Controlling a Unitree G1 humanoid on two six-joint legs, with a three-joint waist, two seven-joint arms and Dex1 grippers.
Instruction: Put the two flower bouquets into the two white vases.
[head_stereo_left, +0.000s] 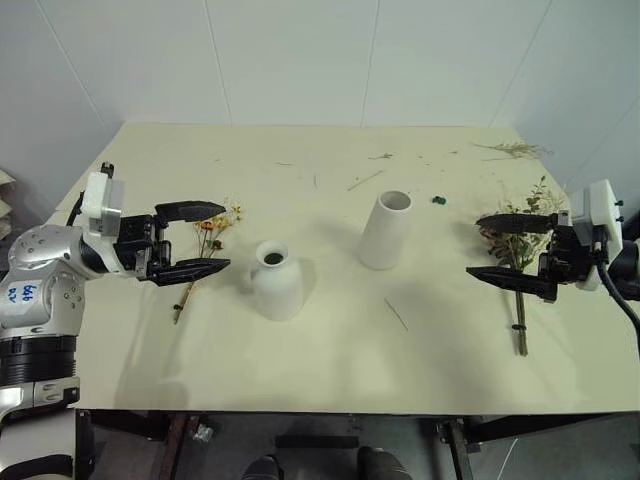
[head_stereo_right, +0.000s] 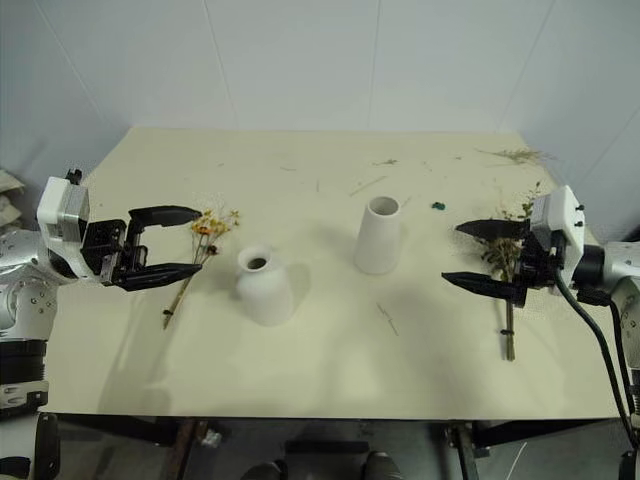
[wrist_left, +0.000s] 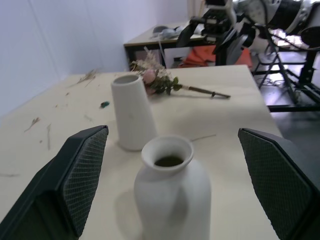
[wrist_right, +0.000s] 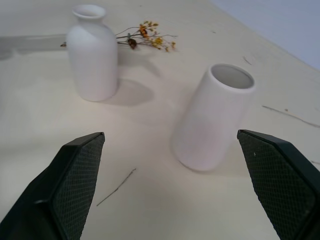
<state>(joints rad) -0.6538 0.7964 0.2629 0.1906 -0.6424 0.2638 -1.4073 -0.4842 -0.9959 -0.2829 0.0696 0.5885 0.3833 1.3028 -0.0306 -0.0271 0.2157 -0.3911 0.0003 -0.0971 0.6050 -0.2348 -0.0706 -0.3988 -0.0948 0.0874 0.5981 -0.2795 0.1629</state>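
Observation:
The right gripper should grab the larger bouquet (head_stereo_left: 520, 262) by its taped stems next, since delicate blooms and leaves spread out at the bouquet's top.
The small yellow-orange bouquet (head_stereo_left: 211, 232) lies flat on the table, left of the rounded white jug vase (head_stereo_left: 276, 283). My left gripper (head_stereo_left: 224, 238) is open and empty, raised over the table with its fingertips around the flower heads as seen from above. The tall white vase (head_stereo_left: 387, 230) stands right of centre. The larger bouquet (head_stereo_left: 520, 262), with leaves and a long stem, lies at the right. My right gripper (head_stereo_left: 474, 246) hangs open and empty over it. Both vases are upright: jug vase (wrist_left: 170, 195), tall vase (wrist_right: 215, 117).
The cream table (head_stereo_left: 330, 370) carries a loose dried sprig (head_stereo_left: 515, 150) at the back right, a small green scrap (head_stereo_left: 438, 199) and thin twig scraps (head_stereo_left: 397, 314). White walls close in behind. Beyond the table's right end stand another table and equipment (wrist_left: 220, 25).

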